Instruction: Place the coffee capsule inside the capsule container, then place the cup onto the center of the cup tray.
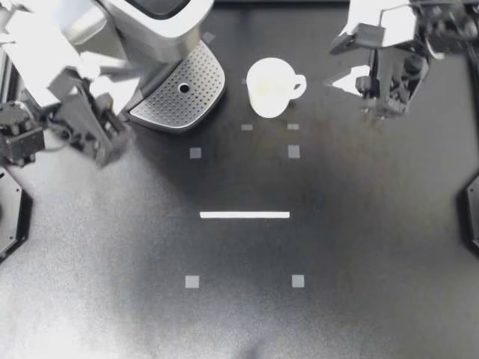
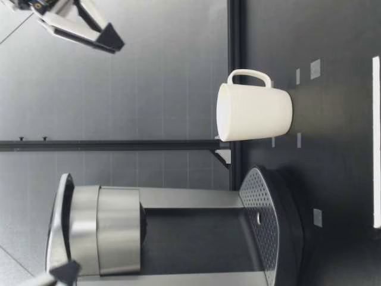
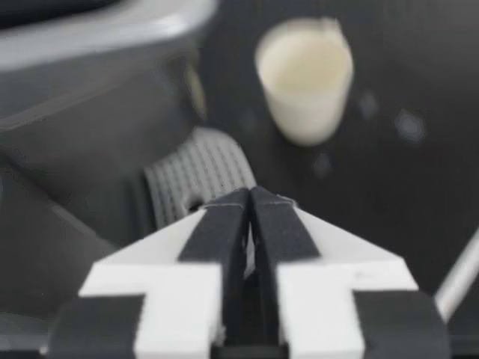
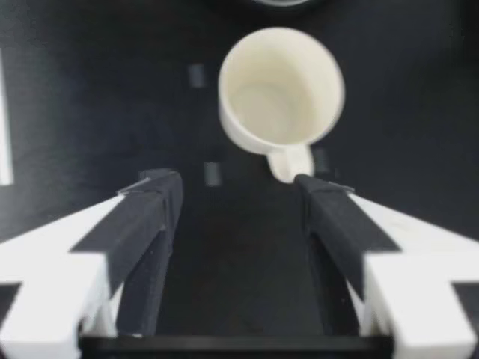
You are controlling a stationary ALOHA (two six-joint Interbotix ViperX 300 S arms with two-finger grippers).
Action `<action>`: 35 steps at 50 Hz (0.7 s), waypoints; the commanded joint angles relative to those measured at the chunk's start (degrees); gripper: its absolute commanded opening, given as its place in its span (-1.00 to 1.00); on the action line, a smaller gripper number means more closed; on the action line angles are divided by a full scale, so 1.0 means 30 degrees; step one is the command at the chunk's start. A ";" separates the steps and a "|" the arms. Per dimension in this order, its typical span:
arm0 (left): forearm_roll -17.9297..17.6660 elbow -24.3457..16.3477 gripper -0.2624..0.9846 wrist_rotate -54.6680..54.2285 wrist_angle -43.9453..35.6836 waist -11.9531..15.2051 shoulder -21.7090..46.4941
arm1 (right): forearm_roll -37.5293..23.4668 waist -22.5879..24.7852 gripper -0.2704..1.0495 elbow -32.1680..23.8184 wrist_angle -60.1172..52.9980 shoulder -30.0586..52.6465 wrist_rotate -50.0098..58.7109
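The right gripper will next pick up the white cup by its handle (image 1: 299, 86), so that it can place the cup onto the center of the cup tray (image 1: 179, 93).
The white cup (image 1: 271, 87) stands upright on the dark table, just right of the coffee machine's perforated cup tray (image 1: 179, 93). My right gripper (image 1: 340, 61) hangs open, high above the table to the cup's right. In the right wrist view the cup (image 4: 281, 93) lies ahead of the open right gripper (image 4: 239, 187), handle toward it. My left gripper (image 1: 105, 93) is shut and empty, raised beside the machine. Its closed fingers (image 3: 251, 224) point at the tray (image 3: 198, 176), with the cup (image 3: 303, 78) beyond. No capsule shows in any view.
The coffee machine (image 1: 150, 22) fills the back left, its head overhanging the tray (image 2: 262, 220). A white tape strip (image 1: 245, 215) and small grey squares mark the table's middle. In the low view the cup (image 2: 253, 113) stands beside the machine, my right gripper (image 2: 107, 34) far above it.
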 commanded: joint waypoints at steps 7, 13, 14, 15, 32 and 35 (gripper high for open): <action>-0.5039 -0.2432 -0.36 0.4951 0.0264 -0.0117 -0.0322 | 0.6885 -0.2637 0.32 -0.0176 0.0732 0.0703 -0.6592; -0.6064 -0.2695 -0.36 0.6328 -0.0029 -0.0117 -0.0791 | 0.9844 -0.3926 0.32 0.0615 0.0791 0.1230 -1.0869; -0.6182 -0.2725 -0.36 0.6445 -0.0117 -0.0117 -0.0879 | 1.0283 -0.4102 0.32 0.0732 0.0820 0.1289 -1.1426; -0.6299 -0.2725 -0.36 0.6562 -0.0234 -0.0117 -0.0967 | 1.0693 -0.4248 0.32 0.0879 0.0820 0.1377 -1.1924; -0.5361 -0.2695 -0.36 0.6973 -0.0381 -0.0117 -0.2109 | 1.2246 -0.4980 0.33 0.1875 -0.1406 0.3369 -1.5352; -0.4834 -0.2842 -0.36 0.6885 -0.0322 -0.0117 -0.2373 | 1.2246 -0.5010 0.33 0.1846 -0.1494 0.3750 -1.5352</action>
